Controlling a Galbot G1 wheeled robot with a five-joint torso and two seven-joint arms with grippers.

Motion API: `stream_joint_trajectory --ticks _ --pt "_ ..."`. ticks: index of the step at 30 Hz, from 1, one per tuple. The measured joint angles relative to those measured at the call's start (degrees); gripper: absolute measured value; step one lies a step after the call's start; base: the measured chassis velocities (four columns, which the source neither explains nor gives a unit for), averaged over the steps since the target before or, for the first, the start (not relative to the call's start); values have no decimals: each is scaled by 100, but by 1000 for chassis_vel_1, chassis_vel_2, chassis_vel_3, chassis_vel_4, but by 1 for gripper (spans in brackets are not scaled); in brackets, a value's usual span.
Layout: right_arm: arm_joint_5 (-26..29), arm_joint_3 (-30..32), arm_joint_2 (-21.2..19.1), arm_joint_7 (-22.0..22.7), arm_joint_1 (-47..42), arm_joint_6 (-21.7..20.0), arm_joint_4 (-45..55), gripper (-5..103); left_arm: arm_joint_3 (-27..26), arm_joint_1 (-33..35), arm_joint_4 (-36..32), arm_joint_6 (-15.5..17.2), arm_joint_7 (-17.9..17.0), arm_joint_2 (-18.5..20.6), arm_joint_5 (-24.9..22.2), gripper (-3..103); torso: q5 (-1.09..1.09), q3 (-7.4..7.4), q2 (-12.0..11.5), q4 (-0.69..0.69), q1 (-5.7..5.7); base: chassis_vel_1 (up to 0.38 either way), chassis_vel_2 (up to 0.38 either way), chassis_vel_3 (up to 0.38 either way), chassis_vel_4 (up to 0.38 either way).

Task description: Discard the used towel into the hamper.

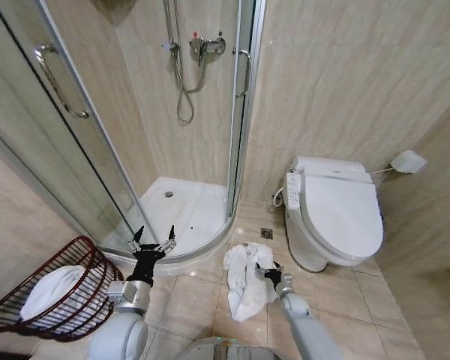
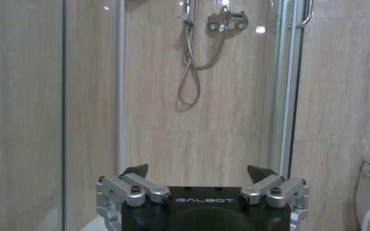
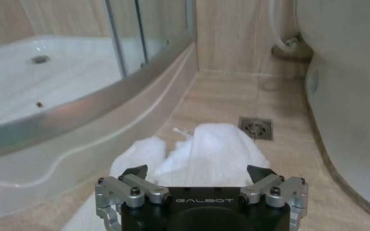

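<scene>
I will grab the towel's bunched fold [image 1: 257, 259] with my right gripper next, because that fold stands up near the drain while its long end [image 1: 245, 301] lies slack on the tiles.
The used towel [image 1: 244, 289] is a crumpled white heap on the tiled floor between the shower and the toilet, also seen in the right wrist view [image 3: 204, 149]. My right gripper [image 1: 271, 274] hangs low over the towel's toilet side, open [image 3: 198, 171], with the cloth beneath its spread fingertips. The hamper [image 1: 97, 296], a dark reddish-brown wire basket, lies tilted at the lower left with a white cloth [image 1: 52, 291] inside. My left gripper [image 1: 151, 241] is open too [image 2: 198, 169]; it is held up beside the hamper, facing the shower.
A white toilet [image 1: 337, 214] stands on the right. The raised white shower tray [image 1: 184, 210] and its curb [image 3: 75, 125] border the towel on the left, behind a glass door [image 1: 60, 127]. A floor drain [image 3: 256, 128] sits just past the towel.
</scene>
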Motion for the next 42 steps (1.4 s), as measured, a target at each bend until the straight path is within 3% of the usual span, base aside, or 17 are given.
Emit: stream_joint_trajectory --ticks 8,23,32,37,42 --pt "-37 98 191 269 274 -157 -453 100 0 0 0 0 0 0 0 100 -1 -81 -147 0 -64 0 0 0 0" --pt "372 181 248 50 640 -209 -1148 100 0 0 0 0 0 0 0 100 0 -211 -361 0 -149 0 0 0 0" --pt "375 306 229 -61 859 -228 -1516 100 0 0 0 0 0 0 0 100 0 -326 -552 0 -225 0 0 0 0" --pt "269 433 227 -339 1013 -152 -1849 101 0 0 0 0 0 0 0 100 0 -389 -662 0 -271 0 0 0 0" --pt "220 516 224 -482 1006 -85 -1880 82 0 0 0 0 0 0 0 100 0 -437 -749 0 -308 0 0 0 0"
